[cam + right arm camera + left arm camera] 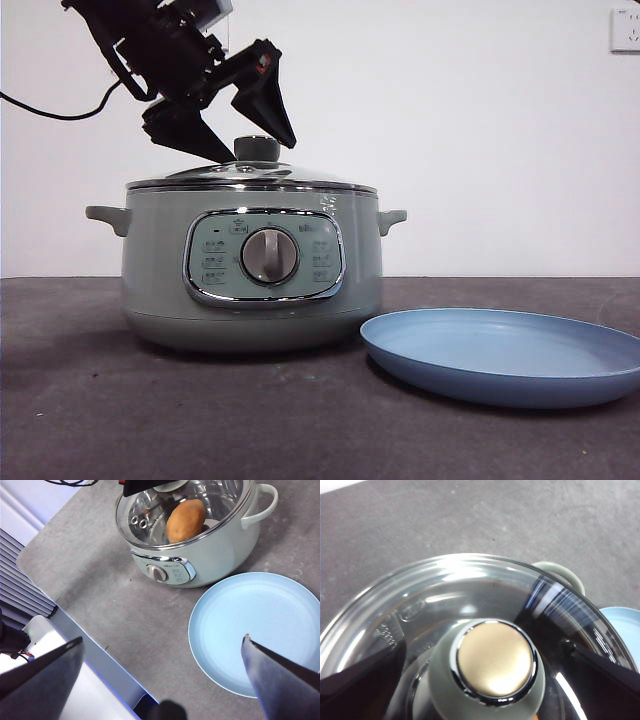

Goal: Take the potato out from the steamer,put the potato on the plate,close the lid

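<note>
The glass lid is far wider than my open fingers, so my left gripper needs to grab the lid next by its narrow green knob.
The sage-green steamer stands left of centre with its glass lid on. My left gripper is open just above the lid, one jaw on each side of the green knob, not touching it. The left wrist view shows the knob between the spread jaws of the left gripper. The potato lies inside the steamer, seen through the lid. The blue plate lies empty to the right of the pot. My right gripper is open and empty, high above the plate.
A white wall stands behind the table, with a socket at the top right. A black cable hangs at the left. The table's edge and a white base show in the right wrist view.
</note>
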